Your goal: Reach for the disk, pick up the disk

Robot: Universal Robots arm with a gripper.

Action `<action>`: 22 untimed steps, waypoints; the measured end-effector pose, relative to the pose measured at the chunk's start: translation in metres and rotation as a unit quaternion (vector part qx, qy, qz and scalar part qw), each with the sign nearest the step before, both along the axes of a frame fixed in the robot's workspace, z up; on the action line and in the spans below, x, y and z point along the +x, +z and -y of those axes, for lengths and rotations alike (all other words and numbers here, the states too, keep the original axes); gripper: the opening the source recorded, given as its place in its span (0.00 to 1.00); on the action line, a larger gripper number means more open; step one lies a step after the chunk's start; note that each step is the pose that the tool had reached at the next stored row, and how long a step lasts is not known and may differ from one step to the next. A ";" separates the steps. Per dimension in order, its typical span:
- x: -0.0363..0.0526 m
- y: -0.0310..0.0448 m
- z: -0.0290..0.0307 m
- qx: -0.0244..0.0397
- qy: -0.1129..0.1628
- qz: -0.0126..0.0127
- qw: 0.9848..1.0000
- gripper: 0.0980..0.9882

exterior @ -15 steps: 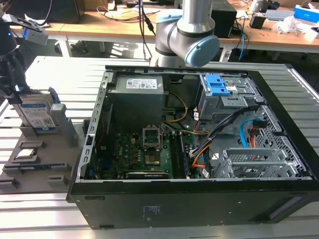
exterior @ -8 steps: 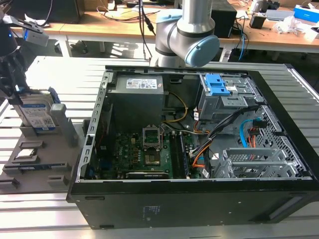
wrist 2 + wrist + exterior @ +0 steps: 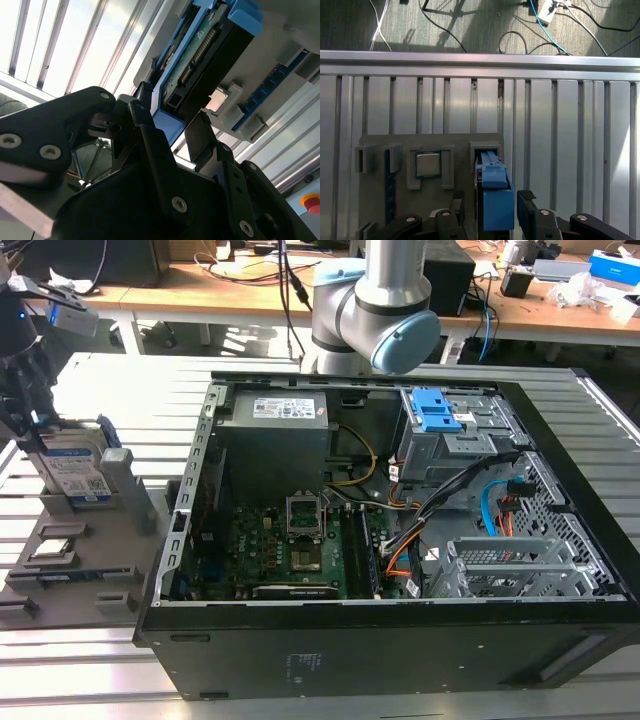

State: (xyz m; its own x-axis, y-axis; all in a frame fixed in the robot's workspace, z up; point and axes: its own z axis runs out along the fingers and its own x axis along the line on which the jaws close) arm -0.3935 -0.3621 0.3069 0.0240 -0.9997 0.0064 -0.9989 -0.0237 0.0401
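Note:
My gripper needs to grab the disk by its upper end [image 3: 68, 435] next, across the flat sides, because the holder's slot goes around its lower end.
The disk [image 3: 80, 475] stands on edge in a slot of a grey holder [image 3: 85, 555] at the exterior view's left, its white-and-blue label facing out. In both wrist views its blue bracket [image 3: 495, 197] and dark connector edge [image 3: 200, 55] lie between my fingers. My gripper [image 3: 492, 207] is open and straddles the disk, with one black finger [image 3: 457, 210] a little off one side and the other finger [image 3: 526, 205] close against the other side. From outside, my gripper [image 3: 30, 425] hangs right over the disk's top.
The holder also carries a square processor chip [image 3: 427, 165] and a blue memory stick [image 3: 387, 185]. An open computer case [image 3: 400, 540] with a blue drive-bay clip [image 3: 435, 410] lies on the slatted metal table [image 3: 560, 130]. The arm's base [image 3: 380, 300] stands behind the case.

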 end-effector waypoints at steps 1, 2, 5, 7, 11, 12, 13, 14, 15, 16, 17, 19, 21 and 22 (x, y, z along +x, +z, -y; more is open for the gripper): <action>0.0000 -0.0004 0.0000 0.000 0.000 0.000 1.000 0.50; 0.0000 -0.0011 0.0000 0.000 0.000 0.000 1.000 0.50; 0.0000 -0.0023 0.0000 0.000 0.000 0.000 1.000 0.50; 0.0000 -0.0030 0.0000 0.000 0.000 0.000 1.000 0.50; 0.0000 -0.0044 0.0000 0.000 0.000 0.000 1.000 0.50; 0.0000 -0.0047 0.0000 0.000 0.000 0.000 1.000 0.50; 0.0000 -0.0051 0.0000 0.000 0.000 0.000 1.000 0.50; 0.0000 -0.0054 0.0000 0.000 0.000 0.000 1.000 0.50; 0.0000 -0.0059 0.0000 0.000 0.000 0.000 1.000 0.50; 0.0000 -0.0064 0.0000 0.000 0.000 0.000 1.000 0.50; 0.0000 -0.0067 0.0000 0.000 0.000 0.000 1.000 0.50; 0.0000 -0.0078 0.0000 0.000 0.000 0.000 1.000 0.50; 0.0000 -0.0087 0.0000 0.000 0.000 0.000 1.000 0.50; 0.0000 -0.0089 0.0000 0.000 0.000 0.000 1.000 0.50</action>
